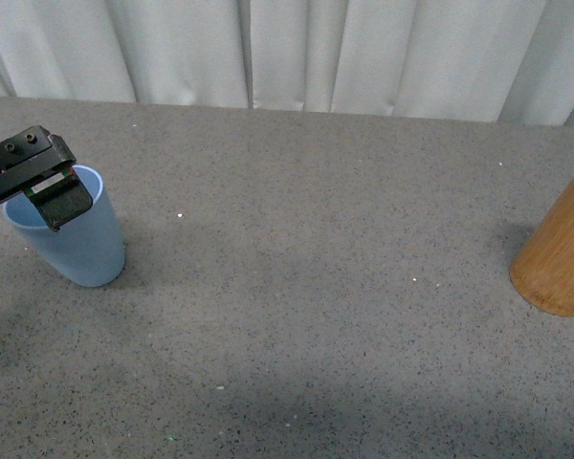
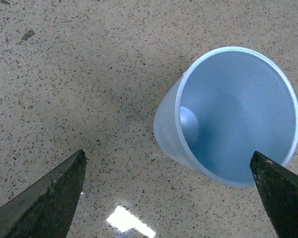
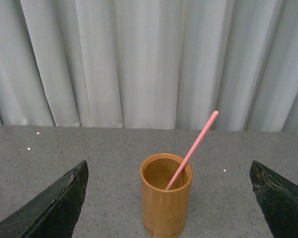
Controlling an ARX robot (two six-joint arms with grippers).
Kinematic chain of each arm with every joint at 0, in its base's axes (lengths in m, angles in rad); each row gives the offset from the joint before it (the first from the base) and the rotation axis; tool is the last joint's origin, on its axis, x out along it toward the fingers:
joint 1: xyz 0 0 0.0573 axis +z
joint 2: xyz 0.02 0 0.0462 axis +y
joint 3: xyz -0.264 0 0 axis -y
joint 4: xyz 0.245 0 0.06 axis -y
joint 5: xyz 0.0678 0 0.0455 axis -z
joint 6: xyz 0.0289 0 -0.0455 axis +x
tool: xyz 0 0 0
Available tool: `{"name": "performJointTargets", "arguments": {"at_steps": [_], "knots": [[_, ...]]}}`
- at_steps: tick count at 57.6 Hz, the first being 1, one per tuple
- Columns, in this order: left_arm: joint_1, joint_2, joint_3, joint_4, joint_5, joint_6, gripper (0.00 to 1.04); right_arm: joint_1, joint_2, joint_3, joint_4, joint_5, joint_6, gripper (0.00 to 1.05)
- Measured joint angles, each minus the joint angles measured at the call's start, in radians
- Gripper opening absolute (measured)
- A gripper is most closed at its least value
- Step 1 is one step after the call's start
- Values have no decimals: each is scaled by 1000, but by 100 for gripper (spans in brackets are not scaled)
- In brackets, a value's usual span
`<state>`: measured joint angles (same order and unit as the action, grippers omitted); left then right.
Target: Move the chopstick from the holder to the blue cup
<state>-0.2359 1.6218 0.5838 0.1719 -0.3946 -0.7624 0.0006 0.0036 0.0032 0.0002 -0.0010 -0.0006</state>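
Note:
My left gripper grabs the blue cup by its rim (image 2: 180,130) next, since one of its open fingers is over the blue cup's opening (image 2: 233,116) and the other is outside the cup.
The blue cup (image 1: 84,251) stands upright at the table's left. My left gripper (image 1: 55,198) hovers over its rim, open and empty. In the left wrist view the cup (image 2: 238,109) is empty inside and sits toward one finger of the left gripper (image 2: 168,155). The holder (image 1: 561,251) stands at the right edge, partly cut off. In the right wrist view the holder (image 3: 165,208) is upright with one salmon-pink chopstick (image 3: 193,148) leaning in it, top end out. My right gripper (image 3: 169,164) is open and empty, higher than the holder and short of it. It is out of the front view.
A grey speckled table (image 1: 306,287) runs between the two cups. A white curtain (image 1: 287,48) hangs along its far edge. A bright light reflection (image 2: 130,222) lies on the table below the left gripper.

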Motion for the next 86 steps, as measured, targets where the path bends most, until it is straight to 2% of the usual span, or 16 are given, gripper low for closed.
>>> {"name": "performJointTargets", "arguments": {"at_steps": [53,58,62,67,79,86], "knots": [[5,58,43,-23,-32,-33,98,0,0,0,0,0,0,95],[5,61,44,-28,-33,-32,85,0,0,0,0,0,0,95],[5,65,45,-29,-35,-29,85,0,0,0,0,0,0,95],[4,69,47,-35,-41,-26,73,0,0,0,0,0,0,95],[-2,79,53,-37,-51,-11,43,0,0,0,0,0,0,95],[-4,82,54,-20,-42,-2,16,0,0,0,0,0,0,95]]}}
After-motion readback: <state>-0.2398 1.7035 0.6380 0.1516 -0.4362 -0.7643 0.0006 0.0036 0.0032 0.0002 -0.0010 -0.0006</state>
